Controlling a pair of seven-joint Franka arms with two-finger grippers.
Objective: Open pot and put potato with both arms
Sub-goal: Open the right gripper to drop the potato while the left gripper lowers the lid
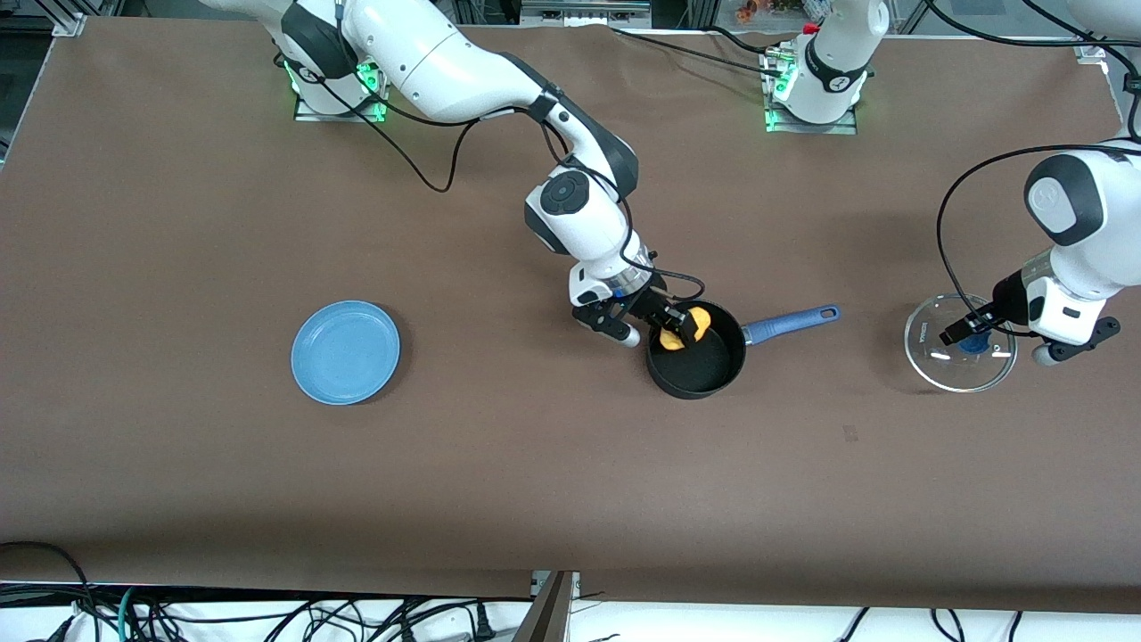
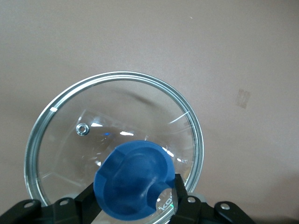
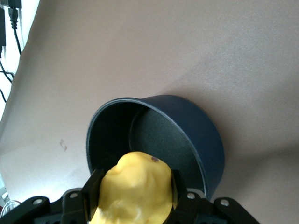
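Note:
The glass lid point(image 1: 945, 357) point(image 2: 117, 107) hangs above the brown tabletop, so it's too early to let go. The lid still stays held in my left gripper, which should lower about 9 cm first, then open to release it.
The black pot point(image 1: 704, 361) stands open near the table's middle, its blue handle point(image 1: 793, 321) pointing toward the left arm's end. My right gripper point(image 1: 679, 328) is shut on the yellow-orange potato point(image 1: 688, 324) and holds it over the pot's rim, at its edge toward the robots. In the right wrist view the potato point(image 3: 133, 191) fills the space between the fingers, just above the pot point(image 3: 187, 135). My left gripper point(image 1: 976, 334) is shut on the blue knob point(image 2: 133, 179) of the glass lid point(image 1: 945, 357), held low at the left arm's end of the table. The lid does not touch the table.
A flat blue plate point(image 1: 346, 351) lies toward the right arm's end of the table, well apart from the pot. Cables hang along the table's edge nearest the front camera.

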